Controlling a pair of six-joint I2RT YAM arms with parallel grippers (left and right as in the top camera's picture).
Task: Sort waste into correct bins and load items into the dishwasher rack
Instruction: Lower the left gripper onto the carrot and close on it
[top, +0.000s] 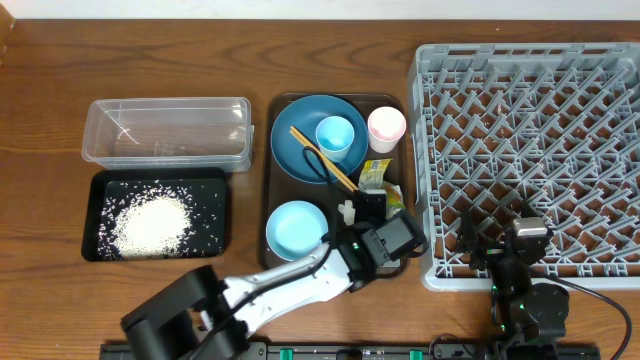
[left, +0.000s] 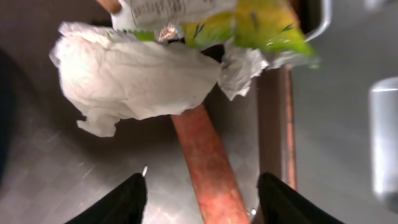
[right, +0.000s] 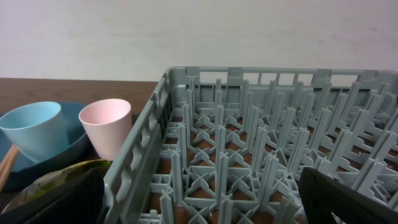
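The orange sausage-like stick (left: 208, 162) has to be sorted alone into the rice tray, so my left gripper should pick it up by its exposed end and leave the napkin.
In the left wrist view the orange sausage-like stick (left: 208, 162) lies on the brown serving tray, running between my left gripper's (left: 203, 183) open fingers without touching either one. Its far end goes under the crumpled white napkin (left: 134, 74), and the yellow-green wrapper (left: 249, 25) lies beyond. Overhead, the left gripper (top: 368, 207) hovers at the tray's right side. The right gripper (top: 495, 240) stands open and empty over the front left of the grey dishwasher rack (top: 530, 150). On the dark-blue plate (top: 305, 125) are the light-blue cup (top: 335, 135) and the chopsticks (top: 320, 158). The pinkish-white cup (top: 386, 128) and pale-blue bowl (top: 296, 228) stand close by.
The clear tub (top: 165, 130) stands at the left, with nothing in it. In front of it is the black tray (top: 215, 190) holding a heap of white rice (top: 150, 222). The brown serving tray (top: 275, 185) sits tight against the rack's left wall (right: 134, 168).
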